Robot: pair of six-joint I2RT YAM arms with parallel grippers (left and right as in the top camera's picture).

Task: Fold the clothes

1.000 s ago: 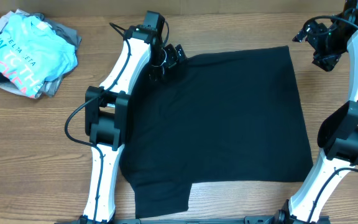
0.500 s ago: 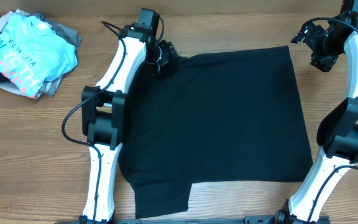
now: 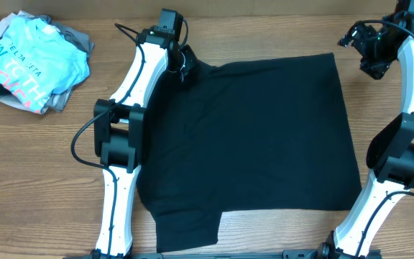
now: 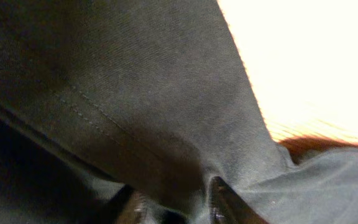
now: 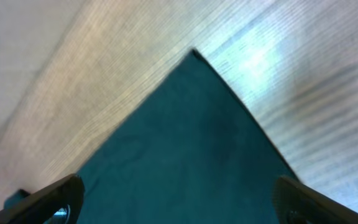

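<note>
The black shirt's free far corner, opposite my left gripper's corner, is the part my right gripper should grab to fold the shirt's far edge evenly.
A black shirt (image 3: 257,137) lies spread flat on the wooden table, one sleeve (image 3: 185,230) sticking out at the front left. My left gripper (image 3: 185,65) is at its far left corner. In the left wrist view the dark cloth (image 4: 135,106) bunches up between the two fingers (image 4: 219,196), so the left gripper (image 4: 176,202) is shut on a fold of it. My right gripper (image 3: 370,49) hangs beyond the far right corner. It stands wide open (image 5: 179,205) above that corner of the shirt (image 5: 185,143), touching nothing.
A pile of other clothes (image 3: 31,61), turquoise on top of grey, sits at the far left of the table (image 3: 42,165). Both arm bases stand at the front edge, left (image 3: 117,216) and right (image 3: 372,208) of the shirt.
The left gripper shifted a little left along the shirt's far edge and closed from wide open onto the cloth. The right arm has barely moved.
</note>
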